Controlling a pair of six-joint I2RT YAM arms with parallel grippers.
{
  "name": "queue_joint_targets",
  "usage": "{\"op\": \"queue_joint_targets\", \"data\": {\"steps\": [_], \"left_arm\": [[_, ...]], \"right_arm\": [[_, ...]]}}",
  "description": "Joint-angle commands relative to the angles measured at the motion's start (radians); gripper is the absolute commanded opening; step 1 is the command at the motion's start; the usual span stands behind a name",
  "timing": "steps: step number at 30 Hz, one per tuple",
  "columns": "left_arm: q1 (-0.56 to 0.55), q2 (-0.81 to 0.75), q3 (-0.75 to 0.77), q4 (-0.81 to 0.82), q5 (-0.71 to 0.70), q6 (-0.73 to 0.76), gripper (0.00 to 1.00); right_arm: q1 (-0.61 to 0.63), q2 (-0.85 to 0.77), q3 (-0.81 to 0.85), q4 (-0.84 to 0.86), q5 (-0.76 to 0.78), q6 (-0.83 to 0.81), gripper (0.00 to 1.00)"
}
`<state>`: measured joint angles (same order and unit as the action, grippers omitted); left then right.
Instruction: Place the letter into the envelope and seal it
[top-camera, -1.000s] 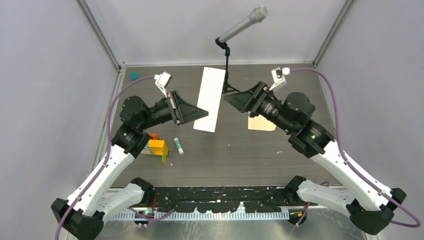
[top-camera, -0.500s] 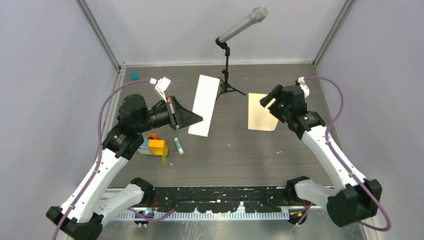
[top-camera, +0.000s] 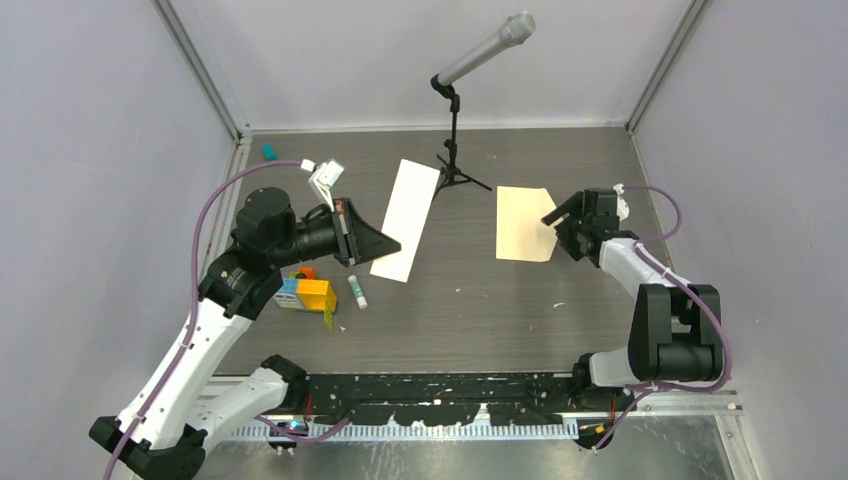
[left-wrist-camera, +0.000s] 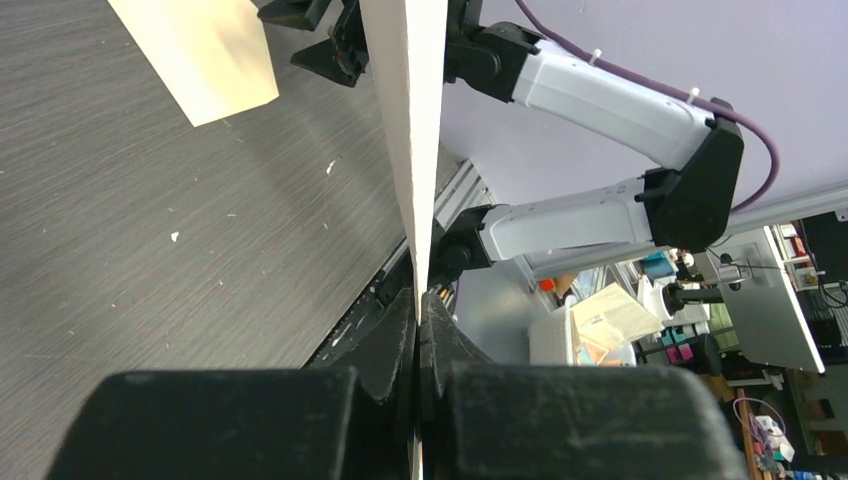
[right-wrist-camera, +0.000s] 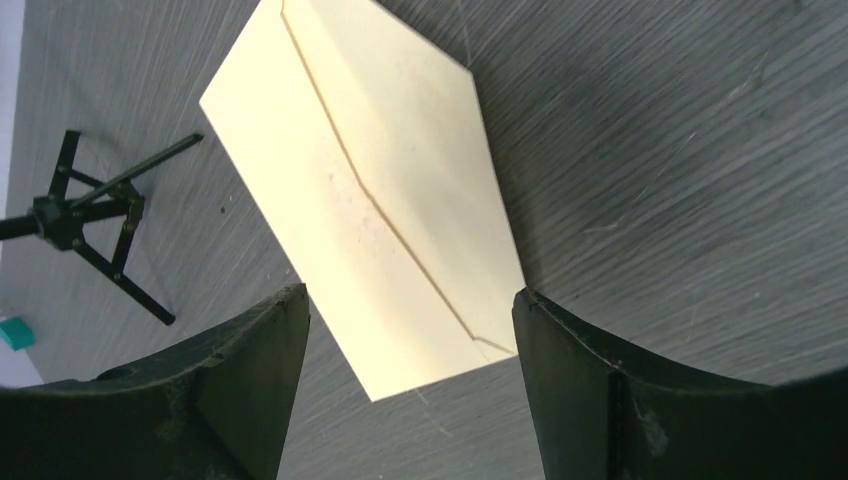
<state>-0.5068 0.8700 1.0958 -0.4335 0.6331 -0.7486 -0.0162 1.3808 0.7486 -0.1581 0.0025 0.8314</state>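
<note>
My right gripper grips the envelope (top-camera: 523, 222) by its flap edge next, to bring it to the letter, and the envelope's body stays free for insertion.
The letter (top-camera: 405, 220) is a long white sheet, and my left gripper (top-camera: 390, 243) is shut on its near end, holding it off the table. In the left wrist view the letter (left-wrist-camera: 410, 120) runs edge-on up from my left gripper (left-wrist-camera: 420, 300). The tan envelope (top-camera: 523, 222) lies flat on the table to the right, its flap seam facing up. My right gripper (top-camera: 558, 228) is open, low beside the envelope's right edge. In the right wrist view the envelope (right-wrist-camera: 370, 190) lies just ahead of my right gripper (right-wrist-camera: 410, 296), whose jaws stand wide apart with nothing between them.
A microphone on a tripod stand (top-camera: 455, 140) rises at the back centre between the two papers. A glue stick (top-camera: 357, 291) and an orange-yellow box (top-camera: 312, 295) lie under my left arm. A small teal item (top-camera: 268, 152) sits at the back left corner.
My right arm has swung from the centre out to the right and dropped beside the envelope, its jaws opening wider. My left gripper has drawn the letter slightly left and nearer.
</note>
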Motion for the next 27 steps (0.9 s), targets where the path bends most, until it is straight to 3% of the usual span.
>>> {"op": "queue_joint_targets", "data": {"steps": [1, 5, 17, 27], "left_arm": [[-0.002, -0.011, 0.026, -0.005, 0.04, 0.031, 0.0], [-0.002, -0.004, 0.033, -0.011, 0.049, 0.038, 0.0], [-0.002, 0.002, 0.039, -0.008, 0.069, 0.027, 0.0], [-0.002, -0.002, 0.02, 0.018, 0.07, -0.002, 0.0]], "right_arm": [[-0.037, 0.037, -0.017, 0.196, -0.023, 0.028, 0.78], [-0.049, 0.075, -0.044, 0.252, 0.033, 0.017, 0.78], [-0.099, 0.229, -0.078, 0.508, -0.063, -0.002, 0.75], [-0.102, 0.318, -0.021, 0.526, -0.137, 0.014, 0.62]]}}
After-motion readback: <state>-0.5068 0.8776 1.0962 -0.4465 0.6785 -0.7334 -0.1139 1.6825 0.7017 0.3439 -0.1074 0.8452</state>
